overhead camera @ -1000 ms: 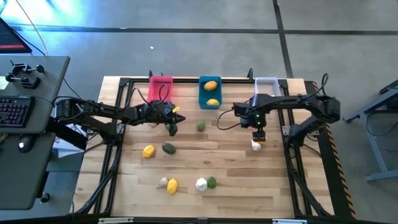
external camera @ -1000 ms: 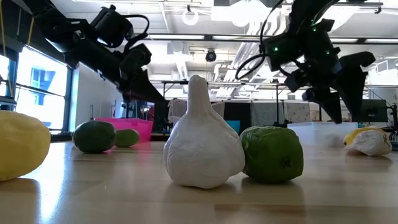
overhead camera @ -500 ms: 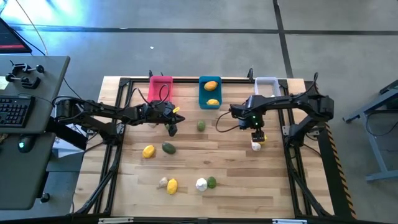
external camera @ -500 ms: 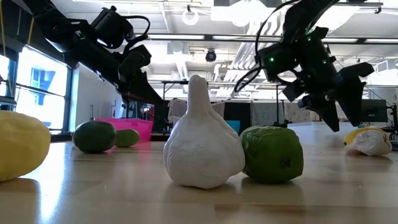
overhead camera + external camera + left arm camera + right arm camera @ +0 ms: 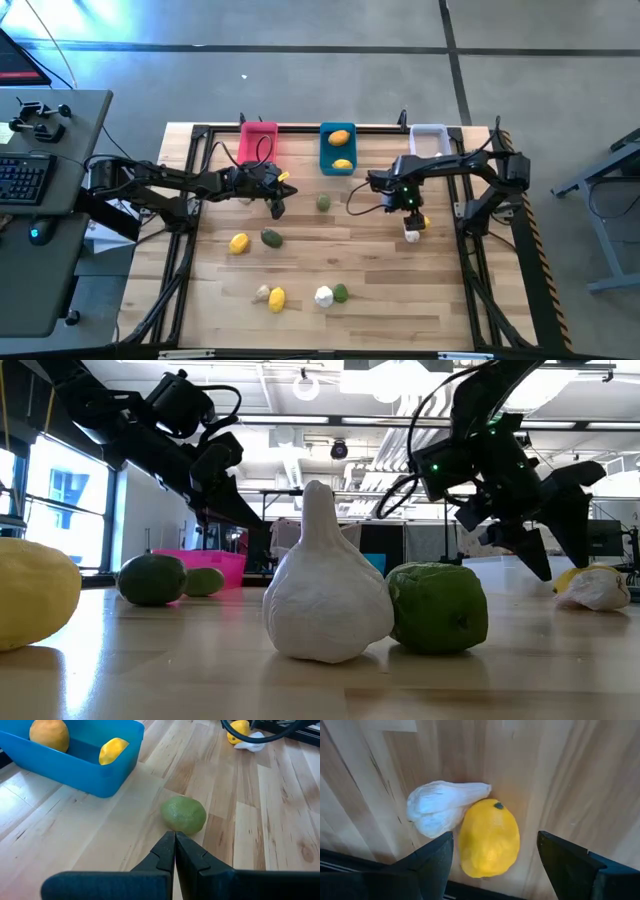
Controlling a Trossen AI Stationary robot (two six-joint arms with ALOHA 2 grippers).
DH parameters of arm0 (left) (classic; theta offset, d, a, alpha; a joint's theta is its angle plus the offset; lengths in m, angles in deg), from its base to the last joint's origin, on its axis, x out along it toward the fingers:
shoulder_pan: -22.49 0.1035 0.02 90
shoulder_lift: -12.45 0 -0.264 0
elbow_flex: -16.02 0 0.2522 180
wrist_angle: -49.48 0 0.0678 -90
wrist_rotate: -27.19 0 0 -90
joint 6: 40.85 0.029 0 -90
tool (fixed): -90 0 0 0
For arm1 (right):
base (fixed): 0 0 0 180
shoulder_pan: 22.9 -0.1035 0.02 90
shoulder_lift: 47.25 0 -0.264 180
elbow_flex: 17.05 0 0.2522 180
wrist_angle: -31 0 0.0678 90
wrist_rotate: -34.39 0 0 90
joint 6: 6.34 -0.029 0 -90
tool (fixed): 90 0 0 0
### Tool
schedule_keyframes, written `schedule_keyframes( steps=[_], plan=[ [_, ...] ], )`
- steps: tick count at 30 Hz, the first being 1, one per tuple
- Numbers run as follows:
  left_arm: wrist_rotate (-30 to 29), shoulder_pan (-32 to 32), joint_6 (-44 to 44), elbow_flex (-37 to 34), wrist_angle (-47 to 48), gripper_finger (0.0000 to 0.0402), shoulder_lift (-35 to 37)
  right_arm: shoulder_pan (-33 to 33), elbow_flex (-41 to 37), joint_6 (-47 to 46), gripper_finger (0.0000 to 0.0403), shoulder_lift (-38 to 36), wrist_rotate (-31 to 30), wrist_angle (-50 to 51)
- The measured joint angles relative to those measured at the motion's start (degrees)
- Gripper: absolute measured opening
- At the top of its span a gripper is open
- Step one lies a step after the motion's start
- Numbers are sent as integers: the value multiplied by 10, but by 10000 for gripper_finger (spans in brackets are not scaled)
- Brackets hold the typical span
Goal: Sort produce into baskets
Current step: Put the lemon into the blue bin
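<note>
The yellow lemon will go into the blue basket point(image 5: 338, 148), so my right gripper will next grab the lemon by its rounded sides.
A yellow lemon point(image 5: 489, 839) and a white garlic point(image 5: 442, 807) lie side by side on the table at the right point(image 5: 412, 232). My right gripper point(image 5: 495, 865) hangs open just above them, pointing steeply down, with one finger on either side of the lemon and touching nothing. My left gripper point(image 5: 175, 851) is shut and holds nothing. It hovers left of centre point(image 5: 278, 205), aimed at a green lime point(image 5: 183, 813) lying on the table. The pink basket point(image 5: 259, 140), blue basket point(image 5: 338, 148) and white basket point(image 5: 428, 138) stand along the far edge. Two yellow-orange pieces lie in the blue one.
More produce lies on the table: a lemon point(image 5: 238, 242) and a dark green piece point(image 5: 270, 238) at the left. Near the front edge are a garlic point(image 5: 262, 294), a lemon point(image 5: 277, 298), a second garlic point(image 5: 323, 296) and a lime point(image 5: 341, 292).
My right gripper has sunk toward the lemon and garlic and rolled a little about its pointing line, staying open. The produce has not moved.
</note>
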Motion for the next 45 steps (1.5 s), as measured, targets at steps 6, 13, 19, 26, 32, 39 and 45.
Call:
schedule_keyframes(
  steps=[6, 13, 19, 26, 32, 39, 45],
  plan=[
    [0, 0, -1, 0, 0, 0, 0, 0, -57, -6, 277, 0, 2, -11],
    [-2, 0, 0, 0, 0, 0, 0, 0, -72, -31, 234, 0, 8, -35],
    [-3, 0, 0, 0, 6, 0, 0, 10, -47, -86, 141, -13, 63, -42],
    [-6, 1, 0, 0, -3, 0, 4, 45, 14, -190, 137, -103, 70, -74],
    [-6, 1, -2, 0, -4, 0, 4, 59, 66, -325, 145, -128, 27, -284],
    [-6, 0, -6, 0, -5, 0, 4, 62, 111, -456, 137, -48, -13, -506],
    [-6, 0, -6, 0, -4, 0, 4, 100, 232, -371, 137, 80, -39, -437]
  ],
)
